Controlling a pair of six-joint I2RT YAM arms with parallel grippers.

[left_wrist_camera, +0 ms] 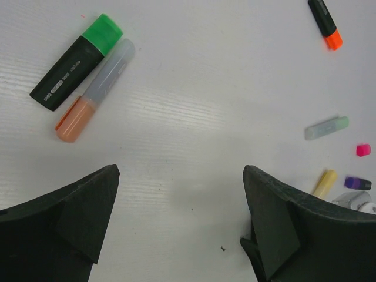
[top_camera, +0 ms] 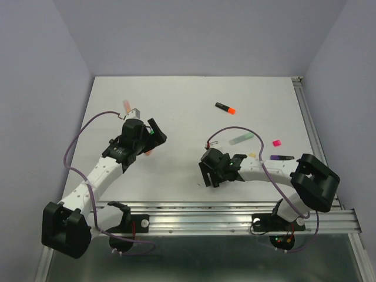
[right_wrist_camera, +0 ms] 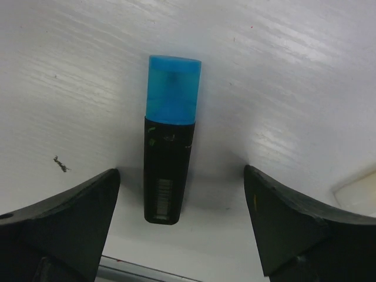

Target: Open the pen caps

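Observation:
My left gripper goes to the highlighter next and grabs its blue cap to open it, since the black body stays for my right gripper.
My left gripper (left_wrist_camera: 181, 176) is open over bare table, holding nothing. Ahead of it to the left lie a black highlighter with a green cap (left_wrist_camera: 103, 32) and a grey pastel one with an orange cap (left_wrist_camera: 74, 121), side by side. My right gripper (right_wrist_camera: 181, 173) is open and low over the table. A black highlighter (right_wrist_camera: 166, 176) with a blue cap (right_wrist_camera: 173, 88) lies lengthwise between its jaws, left of centre, touching neither finger. In the top view the left gripper (top_camera: 154, 134) is mid-left and the right gripper (top_camera: 207, 170) is centre; the blue-capped pen is hidden there.
Further right lie a black highlighter with an orange cap (top_camera: 225, 108), a pastel green one (top_camera: 242, 138), a loose pink cap (top_camera: 276, 143), a yellow piece (left_wrist_camera: 324, 183) and a purple one (top_camera: 282, 157). A metal rail (top_camera: 235, 214) runs along the near edge.

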